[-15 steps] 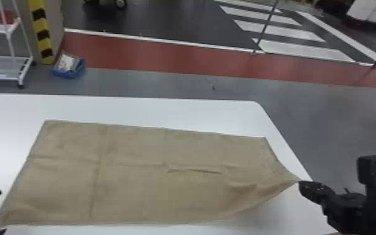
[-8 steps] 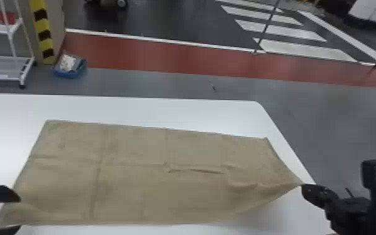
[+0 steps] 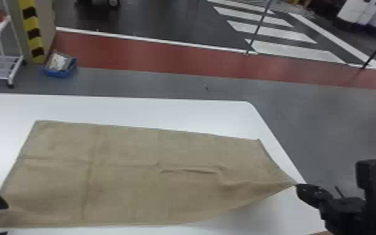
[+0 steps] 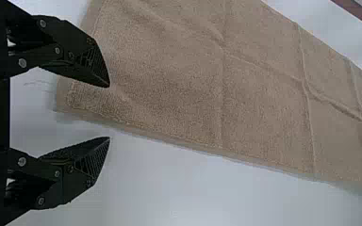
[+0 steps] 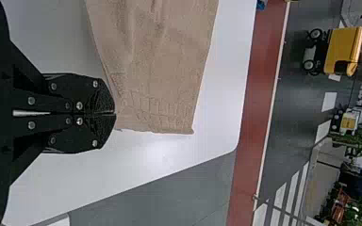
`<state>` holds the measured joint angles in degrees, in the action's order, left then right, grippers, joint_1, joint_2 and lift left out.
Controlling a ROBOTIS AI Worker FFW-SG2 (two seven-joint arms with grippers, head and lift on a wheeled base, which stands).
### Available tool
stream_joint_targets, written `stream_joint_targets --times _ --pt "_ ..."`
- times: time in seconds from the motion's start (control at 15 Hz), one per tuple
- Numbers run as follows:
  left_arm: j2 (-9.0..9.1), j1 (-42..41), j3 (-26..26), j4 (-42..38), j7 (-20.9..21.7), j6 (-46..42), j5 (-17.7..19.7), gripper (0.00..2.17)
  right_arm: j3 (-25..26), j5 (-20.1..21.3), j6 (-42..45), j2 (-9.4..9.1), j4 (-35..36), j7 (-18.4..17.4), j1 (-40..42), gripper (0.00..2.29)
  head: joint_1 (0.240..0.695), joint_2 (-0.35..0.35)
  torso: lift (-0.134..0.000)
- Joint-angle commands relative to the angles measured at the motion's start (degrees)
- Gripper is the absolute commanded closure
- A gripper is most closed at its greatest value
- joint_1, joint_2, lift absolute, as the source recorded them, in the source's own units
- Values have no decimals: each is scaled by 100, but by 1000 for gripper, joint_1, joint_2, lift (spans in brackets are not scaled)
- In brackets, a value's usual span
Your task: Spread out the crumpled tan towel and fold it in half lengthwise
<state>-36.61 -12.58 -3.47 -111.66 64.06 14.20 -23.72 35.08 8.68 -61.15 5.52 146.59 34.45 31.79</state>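
Next, my left gripper grabs the towel by its loose corner, to fold the towel lengthwise onto its opposite long edge (image 3: pixel 146 129).
The tan towel (image 3: pixel 128 175) lies spread across the white table, slightly wrinkled, its near right corner drawn out to a point. At that corner my right gripper (image 3: pixel 297 185) is shut on the towel; in the right wrist view the same gripper (image 5: pixel 115 113) has its fingertips together at the towel (image 5: pixel 160 70). My left gripper (image 3: pixel 4 220) stands at the near left corner. In the left wrist view, the left gripper (image 4: pixel 109 112) is open, one finger over the towel (image 4: pixel 169 80) and the other over bare table beside its edge.
The white table (image 3: pixel 134 109) has its far right corner beyond the towel, and its right edge runs close to my right gripper. On the floor past the table are a blue bin (image 3: pixel 60 67) and a white wheeled rack (image 3: pixel 0 67).
My left gripper has come down at the towel's near left corner. The right gripper has shifted slightly right, with the towel corner in it.
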Motion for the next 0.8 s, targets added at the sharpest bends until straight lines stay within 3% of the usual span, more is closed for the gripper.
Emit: stream_joint_targets --times 0.0,0.2,0.33,0.73 --pt "-31 54 4 39 10 0 -45 583 25 -16 19 2 1 0 20 1170 695 -321 -123" --pt "-31 54 4 74 36 0 -229 583 43 -25 19 -7 10 9 55 1170 695 -310 -123" --pt "-40 54 4 74 98 176 -299 785 140 -130 37 -25 36 9 64 1170 695 -304 -123" --pt "-57 36 13 144 63 229 -475 785 175 -156 37 -69 115 18 117 1170 695 -287 -123"
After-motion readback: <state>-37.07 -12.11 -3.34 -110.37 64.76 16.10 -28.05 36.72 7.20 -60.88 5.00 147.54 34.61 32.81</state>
